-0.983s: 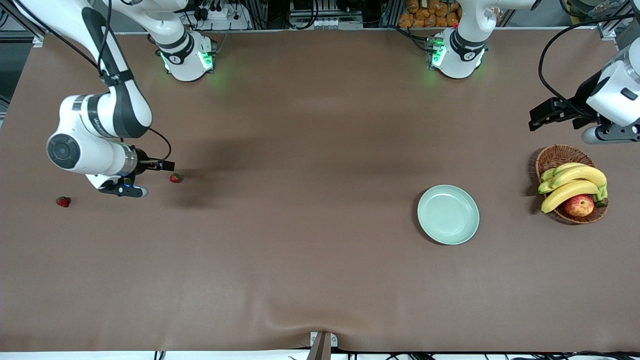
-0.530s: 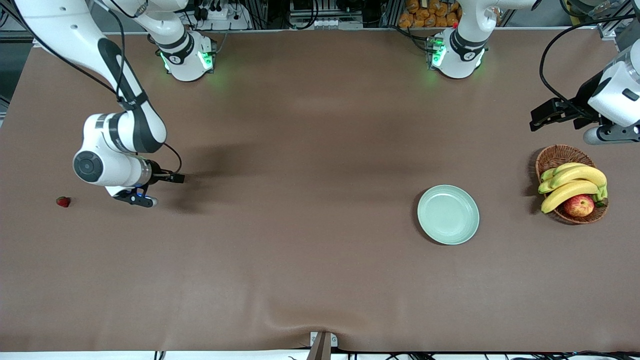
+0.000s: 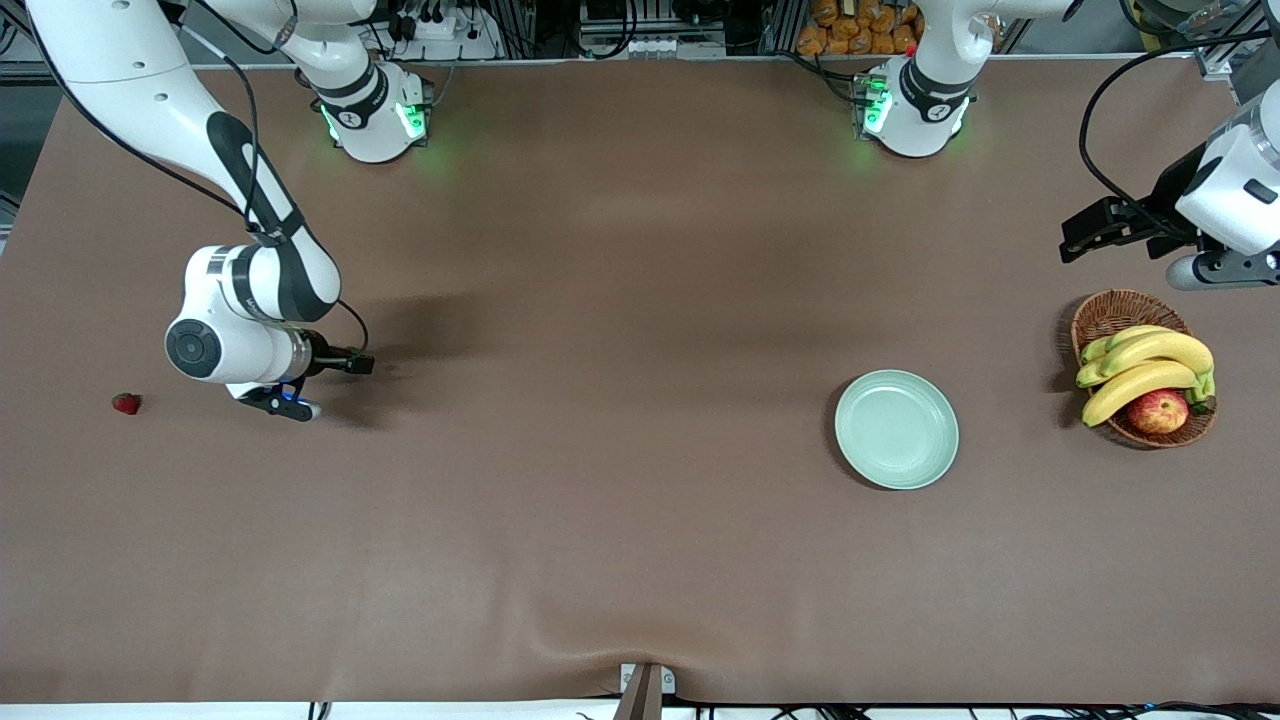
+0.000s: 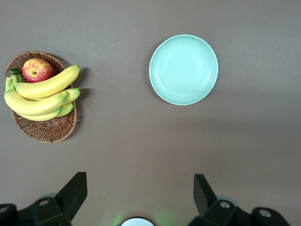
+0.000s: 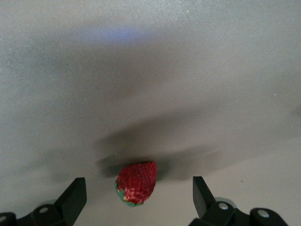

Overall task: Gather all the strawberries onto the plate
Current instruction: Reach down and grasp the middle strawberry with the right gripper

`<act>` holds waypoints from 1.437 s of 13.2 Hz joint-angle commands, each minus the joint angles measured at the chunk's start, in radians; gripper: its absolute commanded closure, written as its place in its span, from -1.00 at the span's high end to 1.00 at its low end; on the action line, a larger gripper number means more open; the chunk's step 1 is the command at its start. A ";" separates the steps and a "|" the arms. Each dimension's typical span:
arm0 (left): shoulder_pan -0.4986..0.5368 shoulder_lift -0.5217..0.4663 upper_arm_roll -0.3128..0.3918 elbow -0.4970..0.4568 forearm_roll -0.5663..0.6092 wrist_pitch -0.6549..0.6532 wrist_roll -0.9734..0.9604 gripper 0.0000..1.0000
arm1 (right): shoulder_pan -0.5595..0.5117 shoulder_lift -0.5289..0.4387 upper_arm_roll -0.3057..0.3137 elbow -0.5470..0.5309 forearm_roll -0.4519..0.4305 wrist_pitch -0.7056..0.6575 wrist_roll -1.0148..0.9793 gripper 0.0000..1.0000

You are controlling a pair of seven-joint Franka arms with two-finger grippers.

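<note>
My right gripper closes on the strawberry now, since its fingertips stand on either side of the strawberry's red sides.
A strawberry [image 5: 136, 182], red with a green top, lies on the brown table between the fingers of my right gripper [image 5: 138, 184]. The jaws stand open, well clear of the berry on both sides. In the front view the right arm's hand [image 3: 300, 380] hides this berry. A second strawberry [image 3: 126, 403] lies alone toward the right arm's end of the table. The pale mint-green plate [image 3: 897, 429] [image 4: 184, 69] is bare. My left gripper [image 4: 139, 178] hangs open, with nothing between its fingers, high over the left arm's end.
A brown wicker basket [image 3: 1110, 310] [image 4: 47, 132] with bananas [image 3: 1145, 365] and a red-yellow apple [image 3: 1158, 411] stands beside the plate, toward the left arm's end. The arm bases [image 3: 375, 115] stand along the table's back edge.
The right arm has come down over a strawberry that showed in the front view a second ago; it now hides it. The left arm has barely moved.
</note>
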 commanded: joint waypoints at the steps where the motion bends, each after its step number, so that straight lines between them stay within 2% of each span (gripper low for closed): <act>1: 0.005 -0.001 -0.001 -0.005 0.004 0.003 0.027 1.00 | -0.009 0.004 0.007 -0.002 0.010 0.007 0.012 1.00; 2: 0.005 0.000 -0.001 -0.009 0.004 0.003 0.027 1.00 | -0.009 0.006 0.007 -0.002 0.011 0.005 0.012 0.94; 4: 0.005 0.000 -0.001 -0.017 0.004 0.008 0.027 1.00 | -0.009 0.007 0.007 -0.004 0.013 0.004 0.014 0.64; 6: 0.005 0.000 -0.001 -0.019 0.004 0.008 0.027 1.00 | -0.009 0.009 0.007 -0.004 0.013 0.004 0.016 0.21; 7: 0.005 0.000 -0.001 -0.019 0.004 0.008 0.027 1.00 | -0.009 0.009 0.007 -0.004 0.014 0.002 0.016 0.06; 12: 0.005 0.005 -0.001 -0.046 0.004 0.032 0.027 1.00 | -0.003 0.006 0.009 -0.001 0.053 -0.019 0.020 -0.54; 15: 0.005 0.005 -0.001 -0.051 0.004 0.037 0.027 1.00 | 0.026 -0.026 0.009 0.018 0.051 -0.051 0.002 -0.74; 19: 0.005 0.005 -0.001 -0.052 0.004 0.038 0.027 1.00 | 0.111 -0.094 0.012 0.064 0.051 -0.082 -0.037 -0.77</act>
